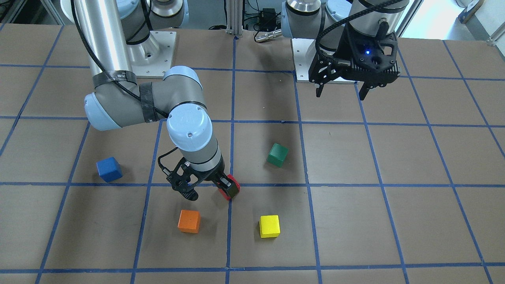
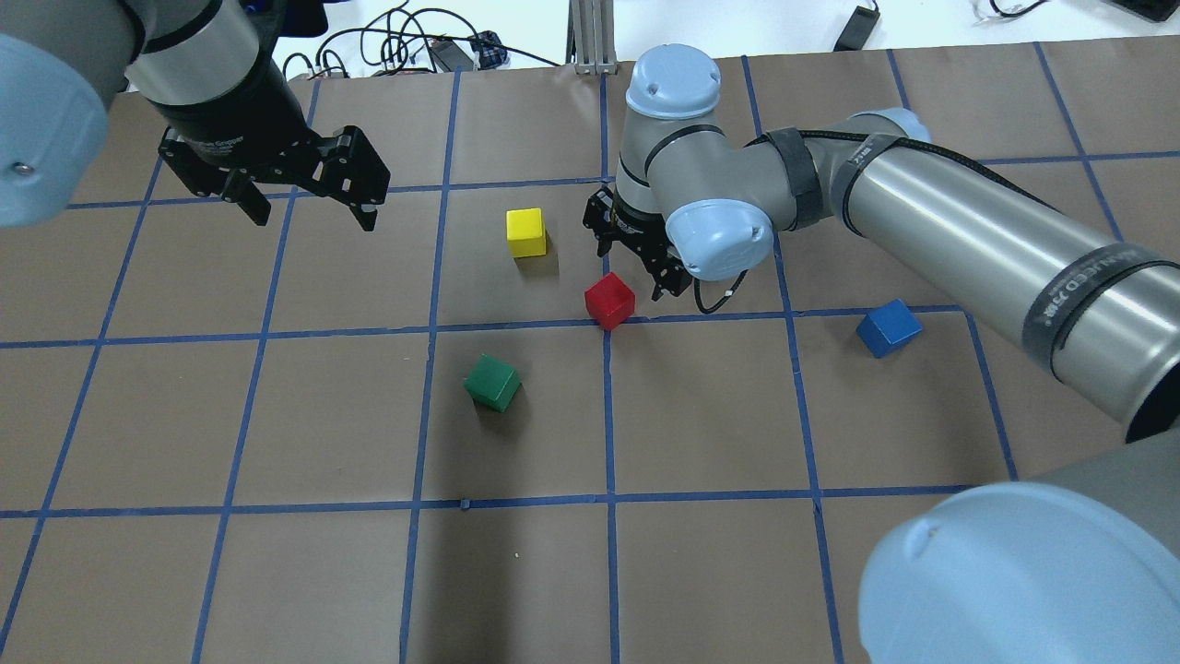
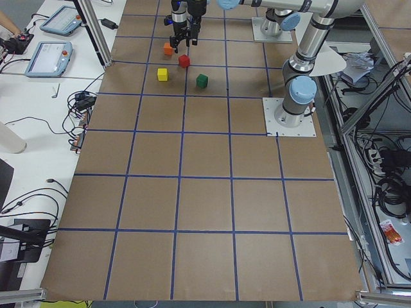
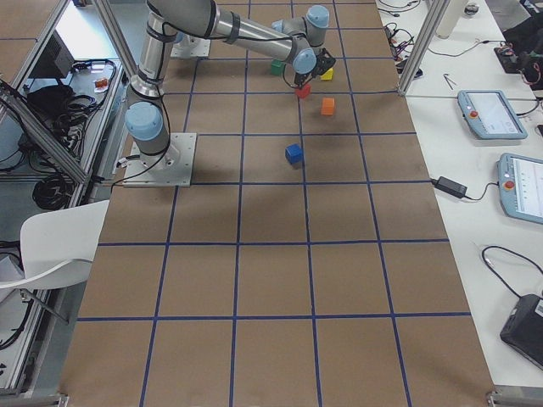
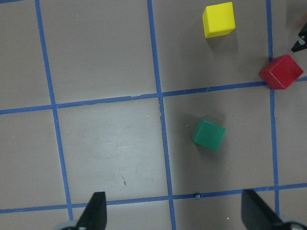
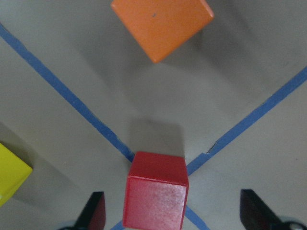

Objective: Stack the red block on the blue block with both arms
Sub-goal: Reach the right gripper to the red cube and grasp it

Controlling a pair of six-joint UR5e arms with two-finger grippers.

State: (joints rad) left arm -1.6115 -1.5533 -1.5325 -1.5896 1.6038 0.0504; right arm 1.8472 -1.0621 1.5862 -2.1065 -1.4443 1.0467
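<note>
The right gripper grabs the opposite sides of the red block [image 1: 232, 187] next, to stack it on the blue block [image 1: 109, 169].
The red block [image 1: 232, 187] sits on the table at a crossing of blue tape lines [image 2: 609, 300]. My right gripper [image 1: 207, 189] is open and low over it. In the right wrist view the red block [image 6: 156, 196] lies between the two fingers [image 6: 96, 213], nearer one of them, with clear gaps on both sides. The blue block [image 1: 109, 169] stands alone on the table, well away on my right [image 2: 889, 327]. My left gripper [image 2: 309, 207] is open and empty, held above the table far from both blocks.
An orange block [image 1: 189, 221] lies just beyond the red one. A yellow block [image 2: 526, 231] and a green block [image 2: 492, 382] stand to the red block's left. The right arm's forearm [image 2: 968, 231] reaches over the table toward the red block, clear of the blue block.
</note>
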